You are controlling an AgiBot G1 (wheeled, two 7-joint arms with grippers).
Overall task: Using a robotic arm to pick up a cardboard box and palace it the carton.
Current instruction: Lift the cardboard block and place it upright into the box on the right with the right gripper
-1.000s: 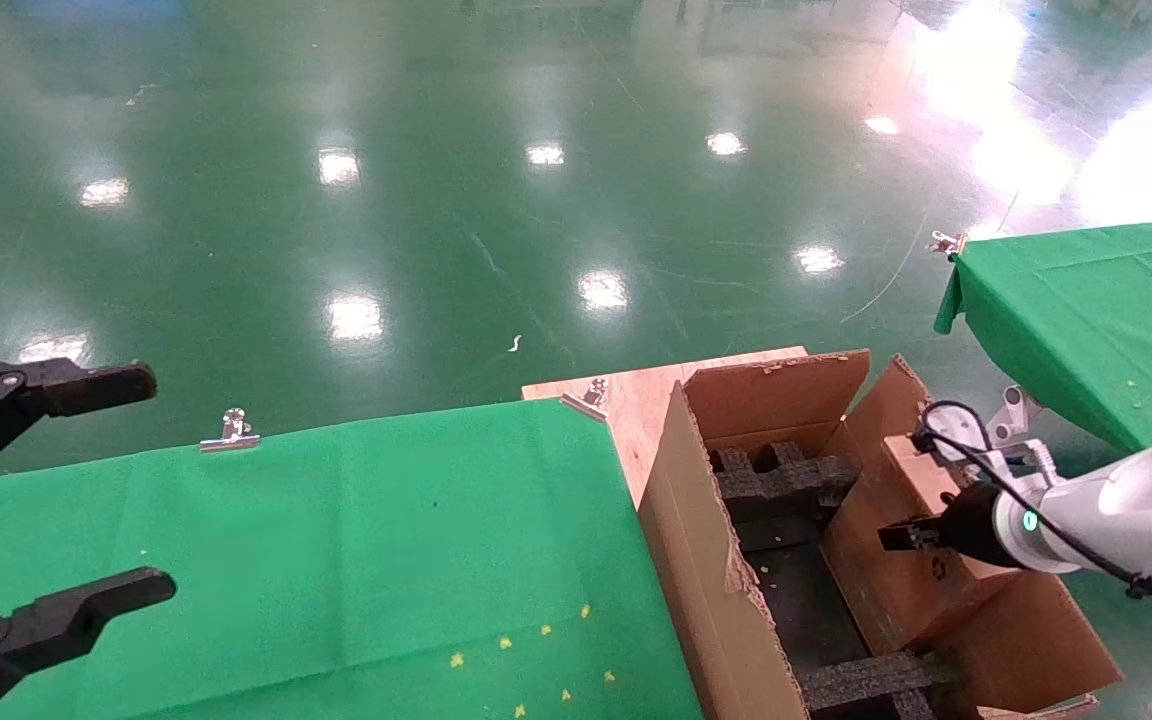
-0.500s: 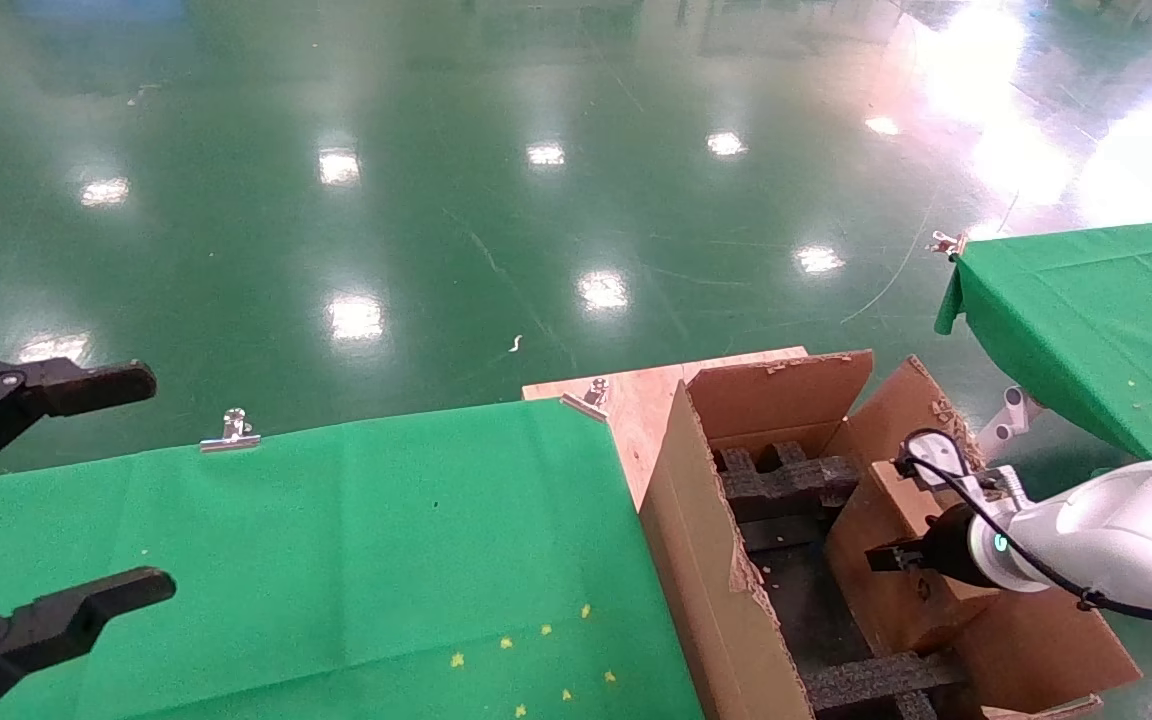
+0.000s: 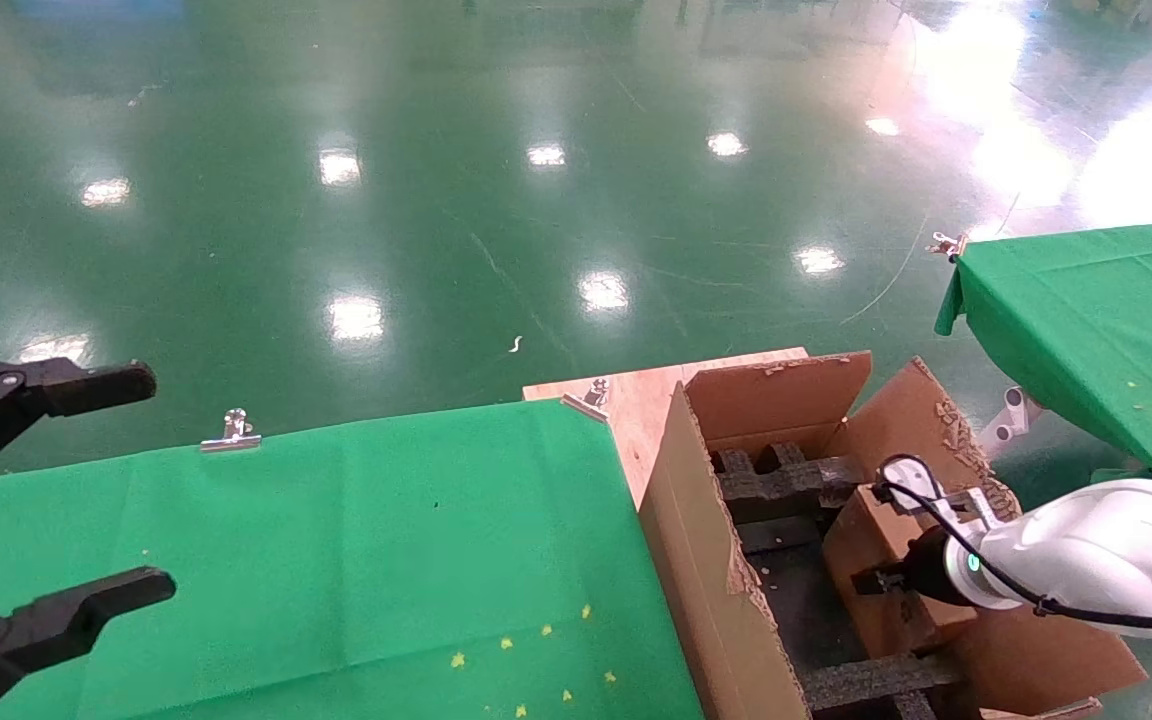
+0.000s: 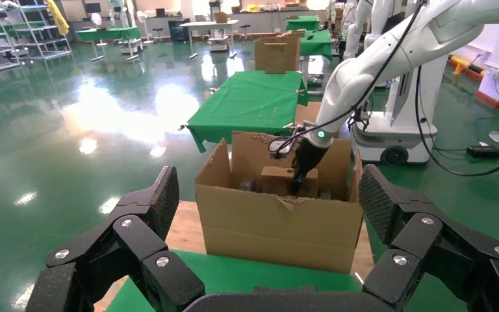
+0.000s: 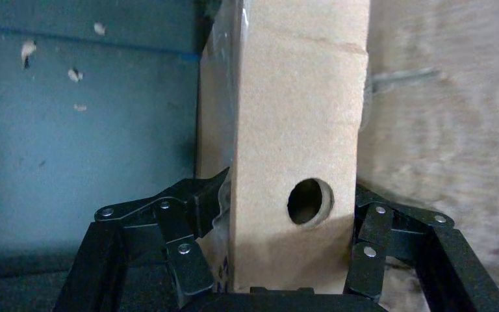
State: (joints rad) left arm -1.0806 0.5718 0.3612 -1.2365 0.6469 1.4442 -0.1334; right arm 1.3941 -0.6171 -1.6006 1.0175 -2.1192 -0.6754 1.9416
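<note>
My right gripper opens now, since the cardboard box's lower edge stands low beside the carton's black bottom, so the cardboard box would rest in the carton.
The carton (image 3: 706, 570) stands open beside the green table, black foam inserts (image 3: 786, 475) inside it. The white robotic arm (image 3: 1086, 560) reaches in from the right. My right gripper (image 3: 876, 580) is shut on the cardboard box (image 3: 866, 540), which stands on edge low inside the carton, against its right wall. In the right wrist view the fingers (image 5: 188, 214) clamp both sides of the cardboard box (image 5: 299, 117), just below its round hole (image 5: 310, 201). The left wrist view shows the carton (image 4: 279, 221) with the cardboard box (image 4: 276, 179) inside. My left gripper (image 3: 151, 482) hangs open at the far left.
A green-clothed table (image 3: 336, 540) lies left of the carton, held by metal clips (image 3: 231, 430). A wooden board (image 3: 636, 395) sticks out behind the carton. A second green table (image 3: 1086, 310) stands at the right. Glossy green floor lies beyond.
The right arm has moved down and leftward, carrying the cardboard box lower into the carton. The left gripper has not moved.
</note>
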